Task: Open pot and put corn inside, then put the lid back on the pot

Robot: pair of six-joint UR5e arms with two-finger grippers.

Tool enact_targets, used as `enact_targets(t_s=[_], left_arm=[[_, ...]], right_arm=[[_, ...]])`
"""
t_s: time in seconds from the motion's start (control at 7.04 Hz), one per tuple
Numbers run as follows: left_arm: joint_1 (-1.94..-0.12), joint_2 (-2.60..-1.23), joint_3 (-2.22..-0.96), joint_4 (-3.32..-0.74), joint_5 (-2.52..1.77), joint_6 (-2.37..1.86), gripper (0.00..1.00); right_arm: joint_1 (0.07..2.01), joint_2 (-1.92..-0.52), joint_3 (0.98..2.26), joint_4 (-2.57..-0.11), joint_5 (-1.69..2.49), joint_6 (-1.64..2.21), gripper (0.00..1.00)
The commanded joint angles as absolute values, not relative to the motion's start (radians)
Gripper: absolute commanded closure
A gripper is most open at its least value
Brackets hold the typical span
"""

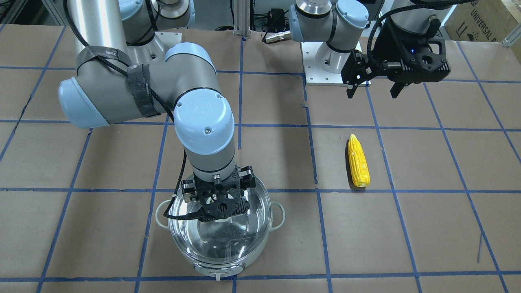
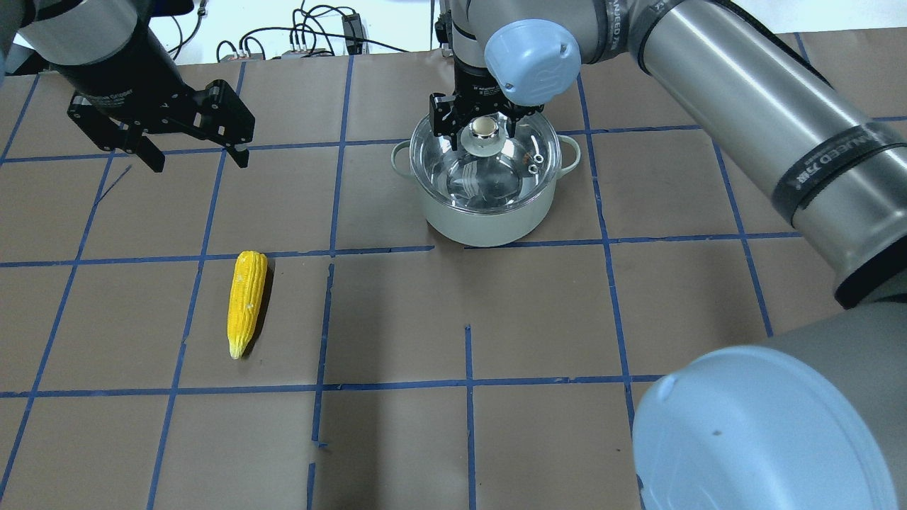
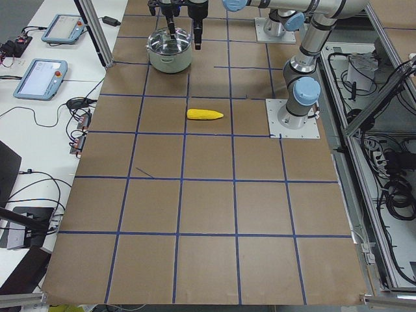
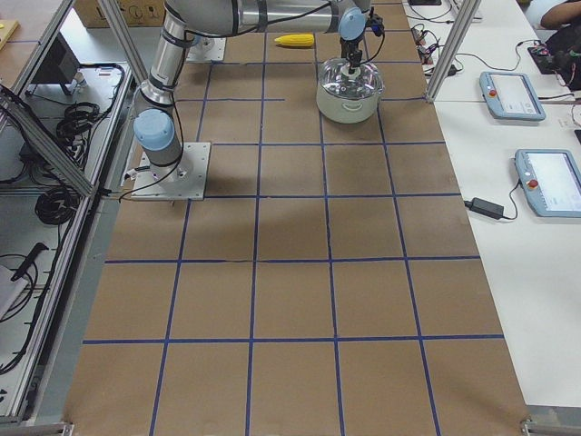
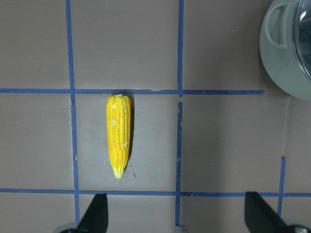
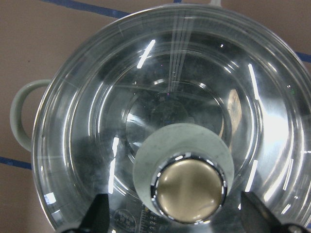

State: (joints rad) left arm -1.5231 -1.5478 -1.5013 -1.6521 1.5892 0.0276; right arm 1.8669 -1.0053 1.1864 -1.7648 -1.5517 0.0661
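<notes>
My right gripper is going to grab the lid by its knob (image 6: 188,189) next, to open the pot.
The pot (image 2: 483,221) stands at the far middle of the table with the clear glass lid (image 2: 496,180) on it. My right gripper (image 2: 482,132) is open, its fingers low on either side of the lid's knob (image 6: 187,180) and apart from it. The right wrist view shows the lid (image 6: 92,126) from above with the knob between the fingertips. The yellow corn (image 2: 246,303) lies flat on the table to the left, also seen in the left wrist view (image 5: 118,135). My left gripper (image 2: 198,161) is open and empty, held above the table beyond the corn.
Brown paper with a blue tape grid covers the table (image 2: 538,319). The pot's loop handles (image 1: 279,216) stick out at the sides. Operator tablets (image 3: 40,76) and cables lie on a side bench beyond the table edge.
</notes>
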Motion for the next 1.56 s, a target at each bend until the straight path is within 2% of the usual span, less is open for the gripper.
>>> enact_targets(t_s=[0.0,0.43,0.57,0.71,1.14,1.28,1.42], left_arm=[[-1.523,-1.548,-1.500,-1.652,1.589,0.028,0.00],[-1.525,-1.548,-1.503,-1.652,1.595,0.029,0.00],[-1.526,-1.549,-1.500,-1.651,1.595,0.029,0.00],[-1.526,-1.549,-1.502,-1.651,1.594,0.029,0.00],[-1.526,-1.548,-1.502,-1.651,1.592,0.029,0.00],[-1.526,-1.549,-1.502,-1.651,1.592,0.029,0.00],[-1.526,-1.548,-1.502,-1.651,1.592,0.029,0.00]], right_arm=[[1.867,-0.982,1.160,-1.764,-1.552,0.066,0.06],[1.865,-0.974,1.161,-1.763,-1.554,0.064,0.11],[1.865,-0.974,1.160,-1.763,-1.554,0.066,0.20],[1.865,-0.976,1.160,-1.761,-1.554,0.066,0.24],[1.865,-0.980,1.160,-1.755,-1.577,0.060,0.28],[1.865,-0.983,1.160,-1.749,-1.581,0.055,0.32],[1.865,-0.985,1.158,-1.746,-1.582,0.051,0.41]])
